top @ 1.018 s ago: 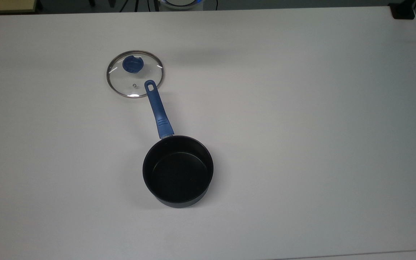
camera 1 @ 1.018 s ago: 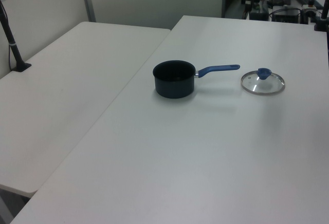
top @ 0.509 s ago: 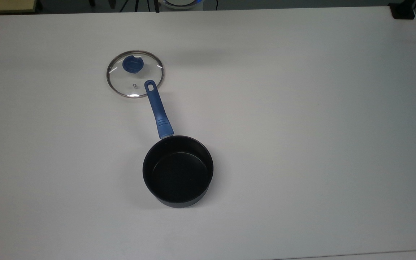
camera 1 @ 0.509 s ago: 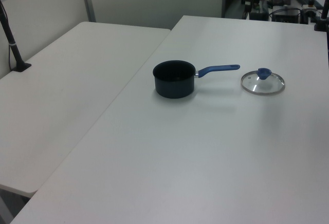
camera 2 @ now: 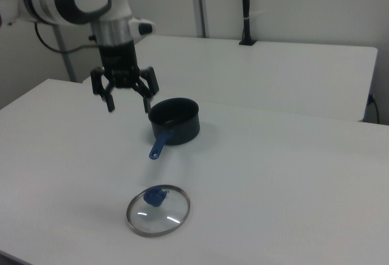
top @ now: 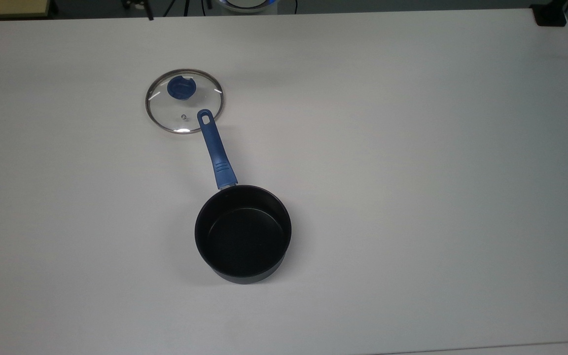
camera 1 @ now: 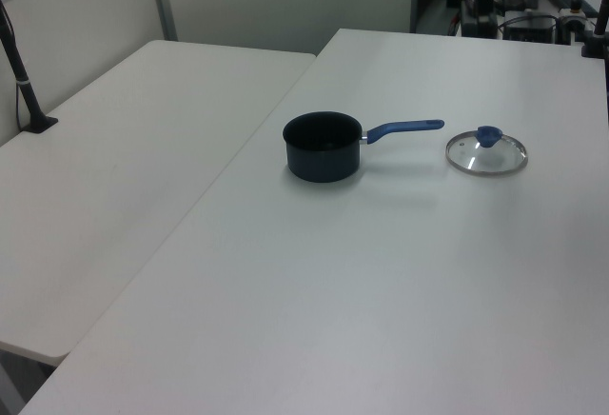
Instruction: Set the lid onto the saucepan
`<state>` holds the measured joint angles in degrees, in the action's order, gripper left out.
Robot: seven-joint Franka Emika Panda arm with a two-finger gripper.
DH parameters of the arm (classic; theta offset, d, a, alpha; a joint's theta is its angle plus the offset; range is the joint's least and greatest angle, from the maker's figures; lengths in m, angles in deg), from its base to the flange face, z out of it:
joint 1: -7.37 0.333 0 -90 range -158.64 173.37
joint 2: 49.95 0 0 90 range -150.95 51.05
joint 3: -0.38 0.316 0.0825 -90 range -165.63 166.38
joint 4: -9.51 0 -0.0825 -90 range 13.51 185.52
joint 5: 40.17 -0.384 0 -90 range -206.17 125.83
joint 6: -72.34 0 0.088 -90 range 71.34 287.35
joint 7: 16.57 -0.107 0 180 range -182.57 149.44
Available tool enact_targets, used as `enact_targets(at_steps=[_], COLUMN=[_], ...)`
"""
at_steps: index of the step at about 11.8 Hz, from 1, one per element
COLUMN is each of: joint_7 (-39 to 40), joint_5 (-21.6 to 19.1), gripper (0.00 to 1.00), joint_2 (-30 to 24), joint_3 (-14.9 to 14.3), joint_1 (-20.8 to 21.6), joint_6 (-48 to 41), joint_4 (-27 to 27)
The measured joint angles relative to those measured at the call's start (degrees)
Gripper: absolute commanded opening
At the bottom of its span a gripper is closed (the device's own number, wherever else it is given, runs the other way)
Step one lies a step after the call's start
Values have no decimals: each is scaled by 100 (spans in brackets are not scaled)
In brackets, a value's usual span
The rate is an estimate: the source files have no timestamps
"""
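The glass lid is flat and wide point(camera 1: 486, 159), so my gripper needs to grab its raised blue knob point(camera 1: 488, 136) next.
The saucepan point(top: 243, 234), black with a long blue handle point(top: 215, 148), stands upright near the middle of the white table point(top: 412, 148). The lid point(top: 165, 112), clear glass with a blue knob point(top: 181, 88), lies flat on the table just past the handle's end. In the left view the saucepan point(camera 1: 324, 147) and the lid point(camera 1: 486, 153) sit apart. In the right view my gripper point(camera 2: 129, 106) hangs open above the table, to the right view's left of the saucepan point(camera 2: 175, 121) and high up near the table's edge on the lid's side point(camera 2: 159, 211). Nothing is between its fingers.
A second white table point(camera 1: 95, 196) adjoins this one along a seam. A black post point(camera 1: 24, 82) stands on it, seen also in the right view as a black post point(camera 2: 245, 10). A black clamp point(top: 550, 15) sits at the top view's upper right corner.
My gripper's dark parts at the upper edge of the top view and the left view have shifted a little. The saucepan and the lid have not moved.
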<state>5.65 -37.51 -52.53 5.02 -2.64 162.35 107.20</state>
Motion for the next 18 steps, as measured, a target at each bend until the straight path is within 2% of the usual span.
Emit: enact_targets(at_steps=[2, 4, 6, 8, 10, 11, 15, 18], joint_7=[43, 51, 89, -446, -1432, -1687, -1854, -1986], joint_5=[405, 507, 546, 544, 533, 473, -266, -347], gripper=[100, 98, 98, 97, 95, 95, 96, 97], joint_2=[17, 54, 65, 80, 218, 319, 448, 469], joint_3=[-3, -8, -16, -37, -45, -40, -32, -27], joint_1=[-30, -200, -395, -678, -793, -782, -771, -761], joint_6=[671, 1560, 2010, 2304, 2600, 2650, 2667, 2677], joint_4=[823, 1669, 2173, 2513, 2681, 2700, 2686, 2688])
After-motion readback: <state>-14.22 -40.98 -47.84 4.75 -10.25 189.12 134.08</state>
